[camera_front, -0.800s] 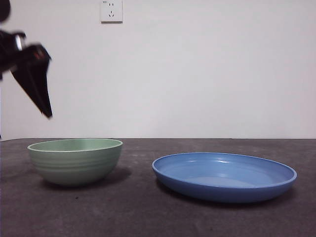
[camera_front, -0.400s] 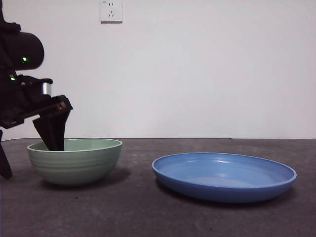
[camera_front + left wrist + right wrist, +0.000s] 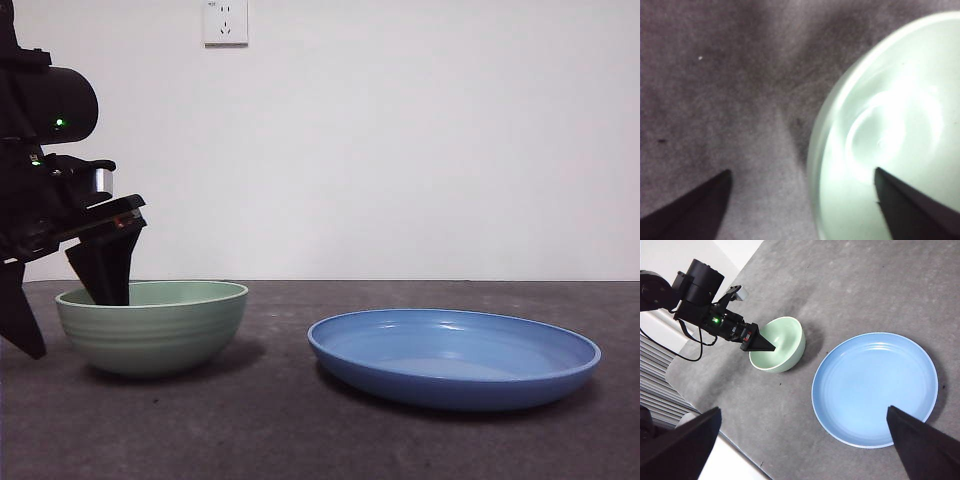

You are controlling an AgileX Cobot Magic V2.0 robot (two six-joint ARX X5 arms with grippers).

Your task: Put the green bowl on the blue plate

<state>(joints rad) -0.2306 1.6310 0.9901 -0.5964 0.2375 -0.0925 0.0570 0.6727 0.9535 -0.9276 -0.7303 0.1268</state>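
Observation:
The green bowl has a round body that is wider than my open fingers, so my left gripper should next pick the bowl up by its thin rim (image 3: 66, 298) (image 3: 815, 182).
The green bowl (image 3: 152, 325) stands on the dark table at the left, upright, about a hand's width from the blue plate (image 3: 455, 355) at the right. My left gripper (image 3: 72, 328) is open and straddles the bowl's left rim, one jaw inside the bowl and one outside. In the left wrist view the bowl's rim (image 3: 890, 135) runs between the jaws of this gripper (image 3: 802, 172). My right gripper (image 3: 803, 410) is open and empty, high above the table. Its view shows the bowl (image 3: 782, 342), the plate (image 3: 875, 385) and the left gripper (image 3: 762, 345) at the bowl.
A white wall with a socket (image 3: 225, 22) stands behind the table. The table's edge and black cables (image 3: 685, 352) lie beyond the bowl in the right wrist view. Bare grey tabletop (image 3: 280, 420) lies between and in front of the dishes.
My left gripper came down from the upper left onto the bowl's rim. In the last half second its outer jaw shifted slightly toward the bowl. Bowl and plate have not moved.

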